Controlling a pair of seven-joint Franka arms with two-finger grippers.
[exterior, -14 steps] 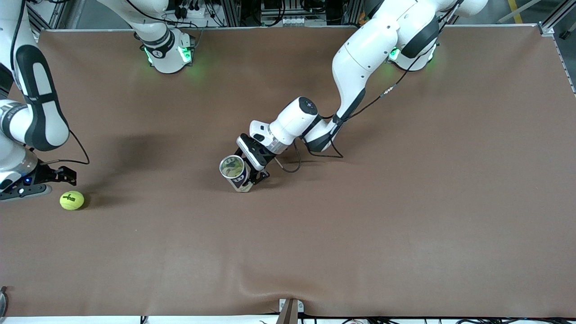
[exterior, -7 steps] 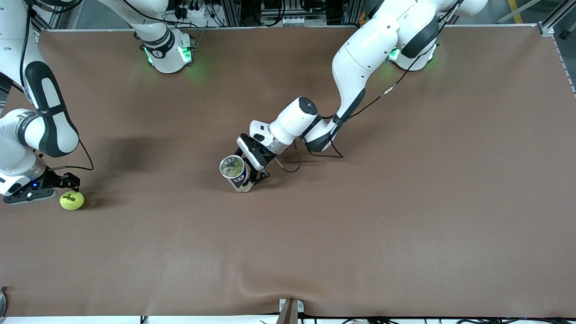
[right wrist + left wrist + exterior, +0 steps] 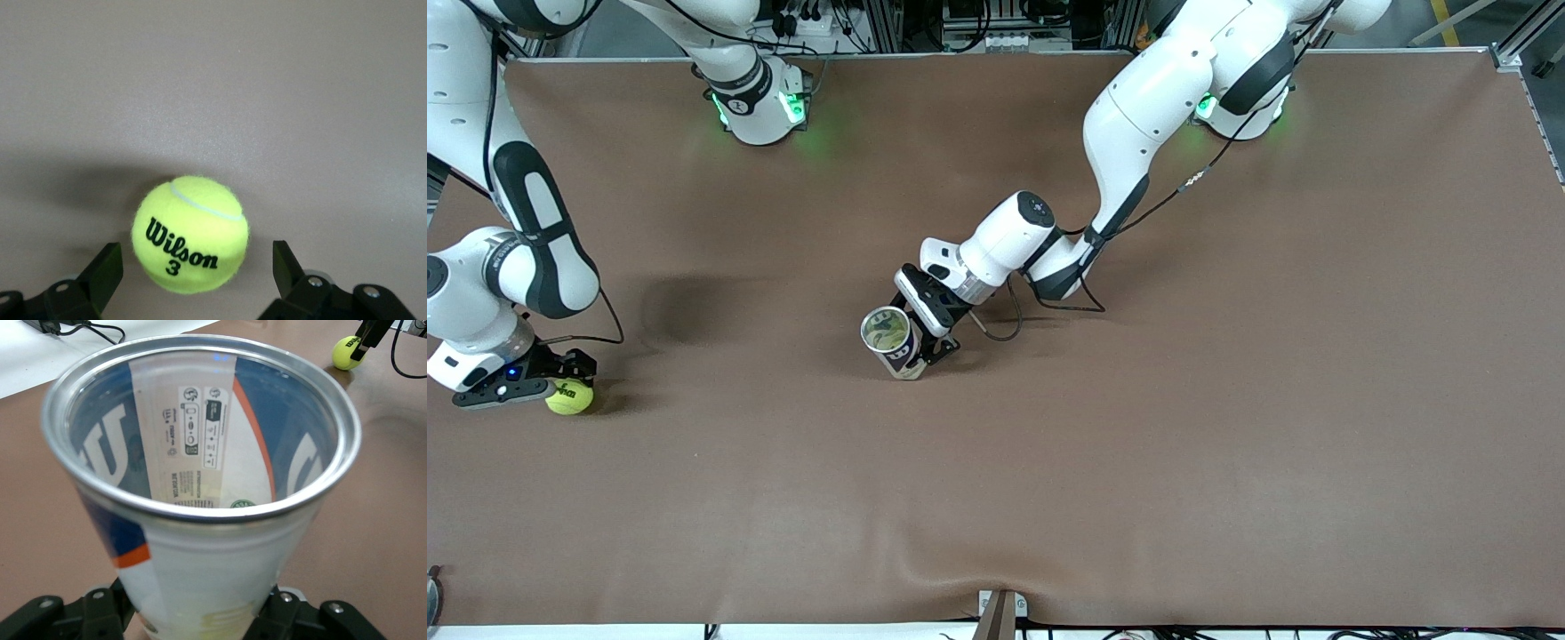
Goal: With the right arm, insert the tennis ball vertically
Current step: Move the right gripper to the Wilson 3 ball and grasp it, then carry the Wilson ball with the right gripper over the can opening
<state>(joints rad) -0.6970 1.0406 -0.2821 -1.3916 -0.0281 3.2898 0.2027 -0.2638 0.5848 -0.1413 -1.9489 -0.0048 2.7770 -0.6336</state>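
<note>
The open fingers of my right gripper stand on either side of the yellow tennis ball, so my right gripper closes next. Closing now would catch the ball.
A yellow-green tennis ball [image 3: 569,397] marked Wilson 3 [image 3: 190,233] lies on the brown table near the right arm's end. My right gripper [image 3: 572,380] is low over it and open. Its two black fingers [image 3: 107,270] stand on either side of the ball with a gap on each side. My left gripper [image 3: 930,347] is shut on the lower part of a clear tube can [image 3: 889,340] with a metal rim and a blue, white and orange label [image 3: 220,553]. The can stands mouth up at mid table. The ball [image 3: 347,352] also shows in the left wrist view.
The brown mat [image 3: 1138,444] covers most of the table. A loop of black cable [image 3: 1005,324] hangs from the left arm beside the can. A small bracket [image 3: 1000,612] sits at the table edge nearest the front camera. Both arm bases [image 3: 760,107] stand along the edge farthest from that camera.
The right arm has swung toward the ball and come down, so its open gripper now straddles the ball. The left arm and the can have not moved.
</note>
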